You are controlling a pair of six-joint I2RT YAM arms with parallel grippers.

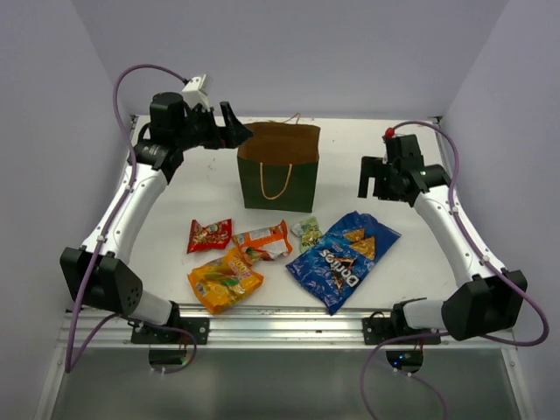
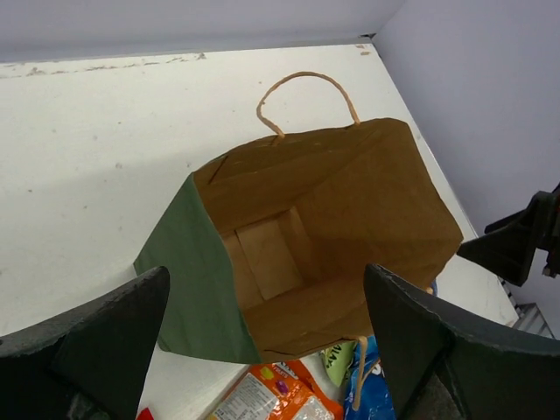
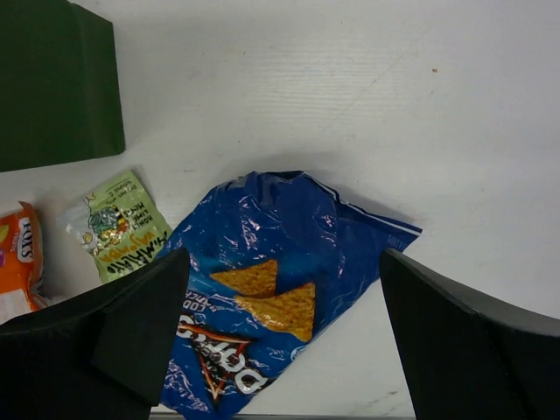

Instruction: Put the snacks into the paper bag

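Note:
The Doritos bag has its end [image 1: 362, 227] beside the printed chips. My right gripper should grab it there next, so its logo end stays free to go into the paper bag [image 1: 278, 175].
The dark green paper bag [image 1: 278, 175] stands upright at the table's middle back, mouth open and nothing inside; its brown inside shows in the left wrist view [image 2: 315, 227]. In front of it lie the blue Doritos bag [image 1: 343, 258], the orange chip bag [image 1: 224, 280], the small red packet [image 1: 210, 234], the orange-white packet [image 1: 263, 241] and the small green packet [image 1: 307, 232]. My left gripper [image 1: 236, 128] is open and empty, raised just left of the bag's rim. My right gripper [image 1: 374, 179] is open and empty, above the Doritos bag [image 3: 280, 289].
White walls close in the table on the left, back and right. A metal rail [image 1: 280, 322] runs along the near edge by the arm bases. The green packet [image 3: 122, 226] and bag side [image 3: 57, 83] show in the right wrist view.

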